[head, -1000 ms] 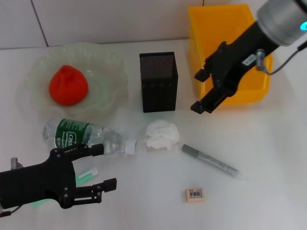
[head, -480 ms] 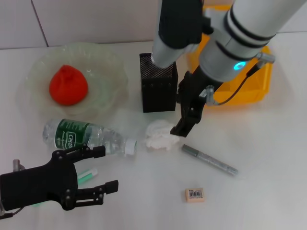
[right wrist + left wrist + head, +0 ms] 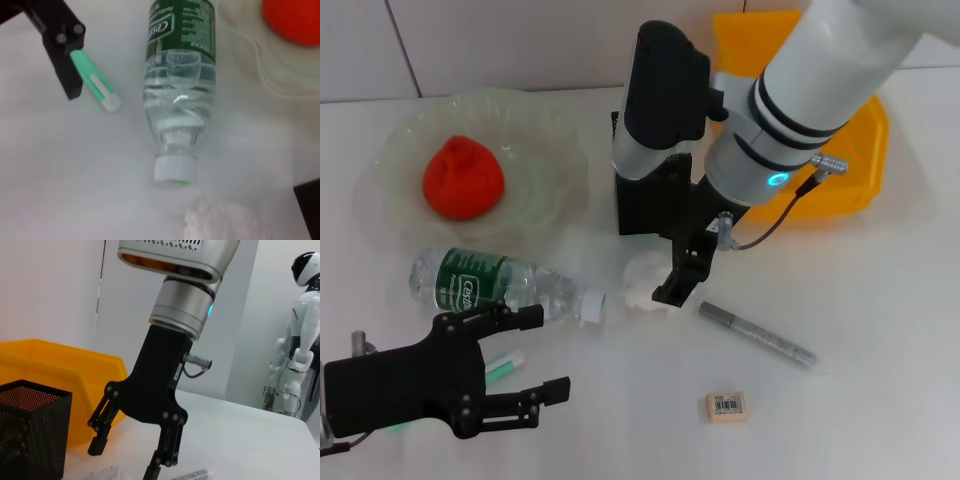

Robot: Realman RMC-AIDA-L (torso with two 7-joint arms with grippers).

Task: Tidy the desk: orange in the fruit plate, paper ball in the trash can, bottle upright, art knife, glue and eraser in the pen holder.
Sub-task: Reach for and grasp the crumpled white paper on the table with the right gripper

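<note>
The white paper ball [image 3: 642, 278] is below my right gripper's fingers, so they would miss it if I closed now. I need to lower them first.
The orange [image 3: 463, 178] lies in the glass fruit plate [image 3: 545, 130]. On its side in front of the plate is the bottle [image 3: 485, 280], with its cap toward the paper ball [image 3: 638, 283]. My right gripper [image 3: 668, 270] hangs open just above the paper ball; the left wrist view shows that gripper [image 3: 127, 460] with its fingers spread. At the near left, my left gripper [image 3: 546, 352] is open over the green art knife [image 3: 502, 366]. The art knife [image 3: 757, 335] and the eraser [image 3: 726, 405] lie on the table. My right arm partly hides the black pen holder [image 3: 635, 205].
The yellow trash can [image 3: 850, 170] stands at the back right, behind my right arm. In the right wrist view, the bottle [image 3: 180, 100], the art knife [image 3: 95, 82] and the paper ball [image 3: 225, 222] lie close together.
My right arm has swung from above the yellow trash can leftward and down, stopping over the paper ball. The left gripper has barely moved.
</note>
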